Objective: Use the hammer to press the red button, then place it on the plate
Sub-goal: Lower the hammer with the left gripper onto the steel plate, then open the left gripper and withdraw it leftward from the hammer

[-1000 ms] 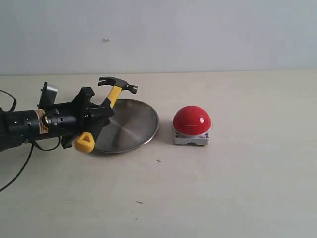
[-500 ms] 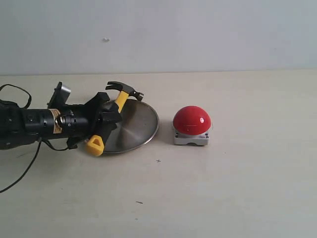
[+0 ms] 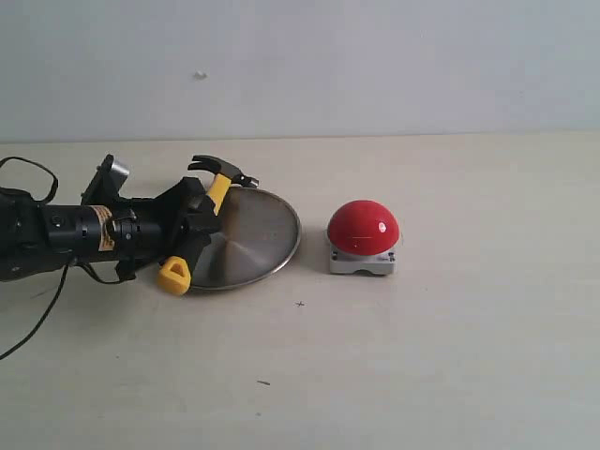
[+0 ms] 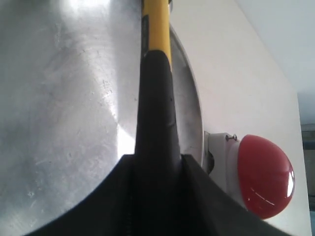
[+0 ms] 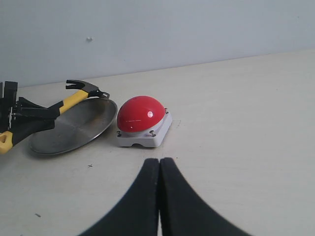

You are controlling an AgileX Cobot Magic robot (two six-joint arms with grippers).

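Note:
My left gripper should open now, because the hammer lies low across the silver plate (image 3: 253, 239), with its yellow looped end (image 3: 174, 277) by the plate's rim.
My left gripper (image 3: 194, 221) is shut on the black handle of the hammer (image 3: 217, 184), reaching in from the left. The hammer slants across the left side of the silver plate (image 3: 253, 239): its dark head is raised over the back rim and its yellow looped end is low by the front-left rim. In the left wrist view the hammer (image 4: 156, 98) runs out from the left gripper (image 4: 157, 160) over the plate (image 4: 59, 108). The red button (image 3: 363, 228) stands right of the plate, apart from the hammer. My right gripper (image 5: 159, 161) is shut and empty, short of the red button (image 5: 141, 114).
A pale wall runs behind the beige table (image 3: 450, 356). A loose black cable (image 3: 37, 319) trails from the left arm at the left edge. The right wrist view also takes in the plate (image 5: 74, 129) and the hammer (image 5: 78, 96).
The left gripper carried the hammer rightward and lower over the plate, then drew back slightly left. The button, plate and right gripper stayed put.

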